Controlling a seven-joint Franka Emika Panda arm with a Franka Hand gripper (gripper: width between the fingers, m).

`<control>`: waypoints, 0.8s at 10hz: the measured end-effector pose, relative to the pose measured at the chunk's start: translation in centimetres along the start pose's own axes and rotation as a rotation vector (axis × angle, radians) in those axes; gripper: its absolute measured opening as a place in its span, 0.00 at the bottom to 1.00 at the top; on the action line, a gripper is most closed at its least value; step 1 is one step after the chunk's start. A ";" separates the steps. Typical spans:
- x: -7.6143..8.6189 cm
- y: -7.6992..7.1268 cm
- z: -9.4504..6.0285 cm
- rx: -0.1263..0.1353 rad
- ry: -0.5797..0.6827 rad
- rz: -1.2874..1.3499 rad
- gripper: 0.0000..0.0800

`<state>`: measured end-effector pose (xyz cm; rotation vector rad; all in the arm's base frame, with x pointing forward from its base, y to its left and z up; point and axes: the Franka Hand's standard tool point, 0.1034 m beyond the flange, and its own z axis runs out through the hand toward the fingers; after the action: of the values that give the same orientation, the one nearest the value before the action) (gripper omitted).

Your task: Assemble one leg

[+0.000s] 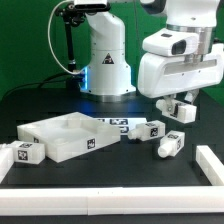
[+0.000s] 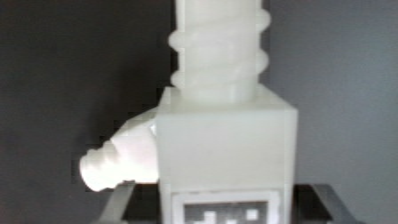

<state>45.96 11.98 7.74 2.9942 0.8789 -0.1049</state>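
Note:
My gripper keeps holding the leg for now, since the held leg's lower edge hangs above the dark tabletop. I should lower it about 6 cm first, then let go.
My gripper (image 1: 178, 104) hangs above the table at the exterior view's right, shut on a leg (image 1: 184, 113), a stubby white block with a marker tag, held clear of the table. In the wrist view this leg (image 2: 222, 120) fills the middle, with its threaded white stud pointing to the top of the picture and its tagged end between my dark fingers (image 2: 135, 205). Part of a second leg (image 2: 111, 165) shows behind it. Two loose legs (image 1: 150, 130) (image 1: 170, 146) lie on the table below the gripper. The large white square panel (image 1: 62, 136) lies to their left.
Another leg (image 1: 27, 153) lies at the exterior view's far left. The marker board (image 1: 112, 123) lies behind the panel. The robot's white base (image 1: 105, 60) stands at the back. White rails run along the front (image 1: 110, 206) and right (image 1: 212, 165) edges.

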 end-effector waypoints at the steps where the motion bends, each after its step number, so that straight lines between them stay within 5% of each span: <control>1: 0.0 0.1 0.0 0.000 0.000 0.002 0.35; 3: -0.1 -0.3 0.1 0.001 -0.001 0.022 0.35; 5: -1.5 -4.3 1.6 0.014 -0.024 0.067 0.35; 8: -2.1 -8.1 4.8 0.034 -0.022 0.106 0.35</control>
<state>39.55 17.54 3.15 3.0576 0.7221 -0.1516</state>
